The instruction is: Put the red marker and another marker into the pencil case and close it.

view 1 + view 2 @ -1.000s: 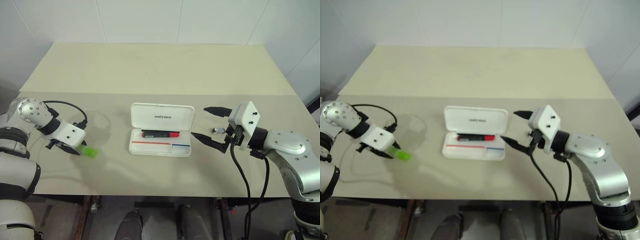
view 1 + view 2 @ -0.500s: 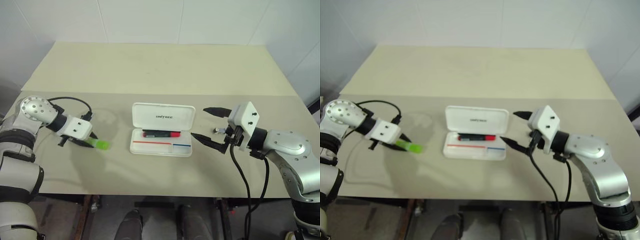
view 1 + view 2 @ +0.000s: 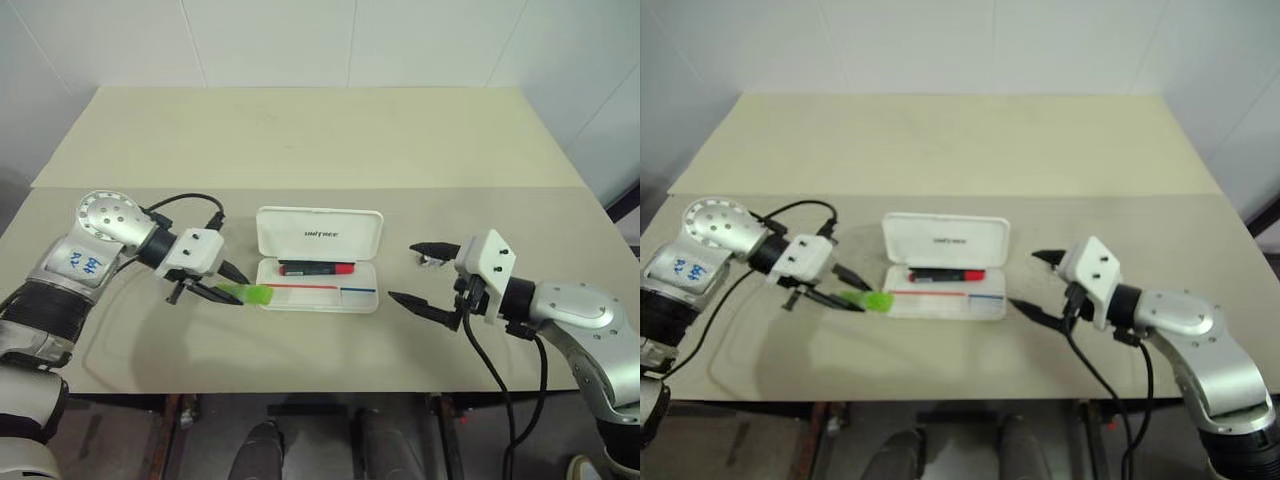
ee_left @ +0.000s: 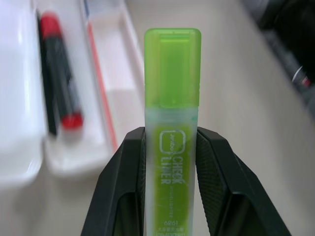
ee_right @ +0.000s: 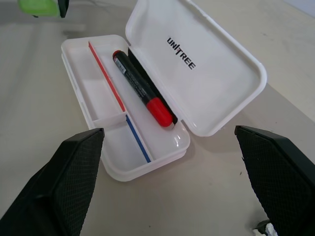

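Observation:
The left gripper should keep holding the green marker [image 4: 172,98], because the green marker hangs beside and above the pencil case's front section [image 4: 118,73] in the left wrist view. The left gripper should first move about 7 cm across, over the front section, and lower about 2 cm, and only then let go of the marker.
The white pencil case [image 3: 320,232] lies open at the table's middle, lid raised toward the far side. Inside its rear compartment rests the red marker [image 3: 318,268], black barrel with red cap. My left gripper [image 3: 240,292] is shut on the lime-green marker [image 3: 252,294], which it holds just above the case's left end with the tip pointing toward the tray. In the left wrist view the green marker [image 4: 172,98] stands between the two fingers, with the red marker [image 4: 59,83] beyond. My right gripper [image 3: 400,272] is open and empty just right of the case [image 5: 206,73].
A small grey metallic bit [image 3: 432,262] lies on the table beside my right gripper's far finger. The beige table [image 3: 320,140] stretches wide behind the case, with white walls around it. Cables hang from both wrists.
My left gripper has carried the green marker rightward from the table's left side to the case's left end and turned it toward the tray. The right gripper has sunk slightly.

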{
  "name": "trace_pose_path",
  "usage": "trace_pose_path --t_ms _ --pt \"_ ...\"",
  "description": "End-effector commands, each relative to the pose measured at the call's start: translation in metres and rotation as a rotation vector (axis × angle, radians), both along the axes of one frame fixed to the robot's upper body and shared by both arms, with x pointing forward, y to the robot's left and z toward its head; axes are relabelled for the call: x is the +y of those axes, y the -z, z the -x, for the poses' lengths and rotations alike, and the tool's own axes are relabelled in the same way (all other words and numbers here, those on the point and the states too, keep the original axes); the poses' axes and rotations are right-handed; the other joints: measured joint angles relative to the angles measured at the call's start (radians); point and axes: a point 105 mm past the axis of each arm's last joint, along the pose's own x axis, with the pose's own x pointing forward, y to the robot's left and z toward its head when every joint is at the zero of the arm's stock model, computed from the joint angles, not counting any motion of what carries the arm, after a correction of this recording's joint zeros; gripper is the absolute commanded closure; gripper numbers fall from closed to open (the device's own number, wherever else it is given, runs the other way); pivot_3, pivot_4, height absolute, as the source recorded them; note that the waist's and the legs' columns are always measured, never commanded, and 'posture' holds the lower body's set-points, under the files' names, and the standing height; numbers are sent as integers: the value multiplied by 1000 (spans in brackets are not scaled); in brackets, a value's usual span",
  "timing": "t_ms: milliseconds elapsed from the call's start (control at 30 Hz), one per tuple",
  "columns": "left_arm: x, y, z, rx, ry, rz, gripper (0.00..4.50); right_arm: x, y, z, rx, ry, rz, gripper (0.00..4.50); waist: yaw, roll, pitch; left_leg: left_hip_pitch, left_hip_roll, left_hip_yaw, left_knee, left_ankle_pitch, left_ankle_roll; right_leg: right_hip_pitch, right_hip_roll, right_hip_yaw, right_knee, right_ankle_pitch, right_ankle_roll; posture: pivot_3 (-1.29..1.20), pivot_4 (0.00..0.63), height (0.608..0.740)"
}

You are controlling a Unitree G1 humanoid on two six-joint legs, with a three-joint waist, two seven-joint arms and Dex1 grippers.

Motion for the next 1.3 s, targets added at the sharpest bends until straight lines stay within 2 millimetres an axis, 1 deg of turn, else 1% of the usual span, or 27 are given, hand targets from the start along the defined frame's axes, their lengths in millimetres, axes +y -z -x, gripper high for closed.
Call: trace_pose_path --t_ms 33,200,333,500,667,733,867,1067,1300 --pt "-18 -7 1 -11 -19 49 3502 4 -16 8 -64 -15 -8 0 3 0 0 0 0 0 0 0 0 0 0 0 0 0 0 0 150 740" --pt "-31 -7 -1 -5 -35 66 3502 6 -17 11 -62 -8 -17 0 4 0 0 0 0 0 1 0 0 0 0 0 1 0 0 0 150 740" --pt "-45 -8 -8 -41 -21 72 3502 7 -16 15 -55 1 -26 0 8 0 0 0 0 0 2 0 0 0 0 0 1 0 0 0 150 740" --pt "-56 -9 -15 -71 -6 80 3502 7 -14 20 -35 3 -26 0 10 0 0 0 0 0 2 0 0 1 0 0 0 0 0 0 150 740" --pt "-64 -9 -19 -90 16 84 3502 8 -12 23 -24 8 -27 0 5 0 0 0 0 0 1 0 0 1 0 0 -2 0 0 0 150 740" --pt "-70 -10 -24 -97 13 86 3502 7 -11 25 -16 15 -29 0 8 0 0 0 0 0 1 0 0 1 0 0 -2 0 0 0 150 740" --pt "-71 -8 -26 -97 29 79 3502 8 -12 26 -21 23 -31 0 7 0 0 0 -1 0 2 0 0 1 0 0 -2 0 1 0 150 740" --pt "-65 0 -24 -80 40 41 3502 7 -13 28 -23 35 -34 0 8 0 0 0 -1 0 1 0 0 1 0 0 -3 0 0 0 150 740" --pt "-60 0 -19 -43 37 13 3502 6 -14 27 -28 43 -40 0 7 0 0 0 -1 0 2 0 0 1 0 0 -3 0 1 0 150 740"
